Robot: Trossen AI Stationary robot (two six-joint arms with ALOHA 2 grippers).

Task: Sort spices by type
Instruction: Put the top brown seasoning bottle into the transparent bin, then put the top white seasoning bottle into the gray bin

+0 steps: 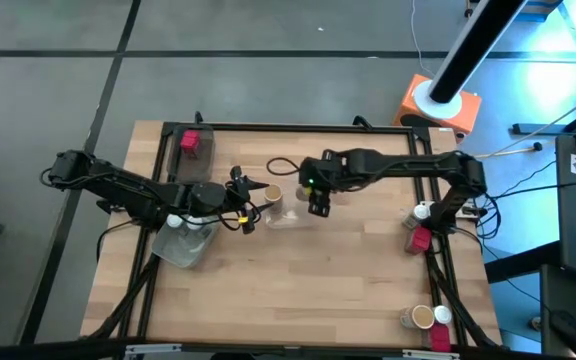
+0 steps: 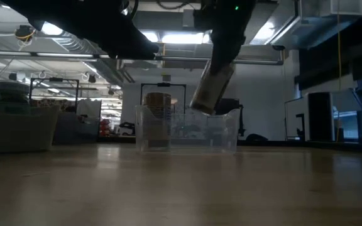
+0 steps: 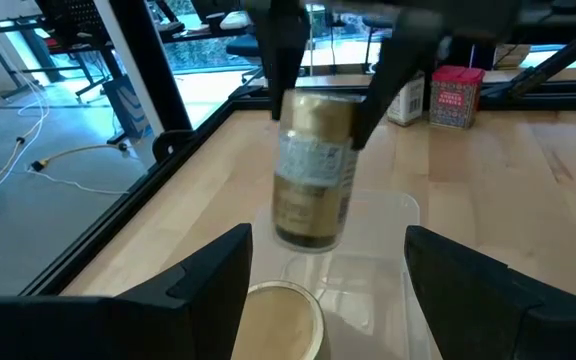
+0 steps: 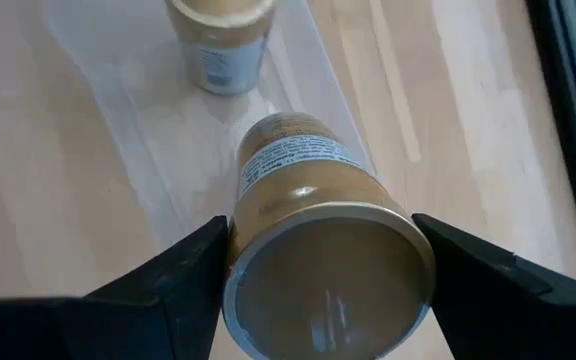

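Note:
The tan jar's lower end [image 4: 286, 135] hangs tilted above the clear tray. My right gripper needs to lower the jar into the tray before it lets go.
My right gripper [image 1: 318, 203] hangs over the middle of the table, shut on a tan spice jar [image 2: 210, 88] with a cork-coloured top. Below it sits a clear tray [image 2: 222, 133], in which a second tan jar [image 2: 158, 118] stands upright on its base. My left gripper [image 3: 328, 290] is open, level at the tray's left side. Its fingers stand on either side of the standing jar's top [image 3: 283, 318] without visibly touching it. A red jar [image 1: 190, 140] sits in a tray at the far left. More white, red and tan jars [image 1: 420, 225] stand along the right edge. My right gripper pinches the tan jar between its two fingers [image 4: 183, 270] at the capped top end [image 4: 328, 265]. It comes from above, pointing down. The jar is lifted clear and tilted, hanging below the fingers with its bottom end [image 2: 200, 107] just above the tray.
Another clear tray [image 1: 183, 243] lies under my left arm with white-lidded jars in it. Several jars [image 1: 428, 322] stand at the near right corner. A black frame [image 1: 298, 128] rims the table. Bare wood stretches across the near middle.

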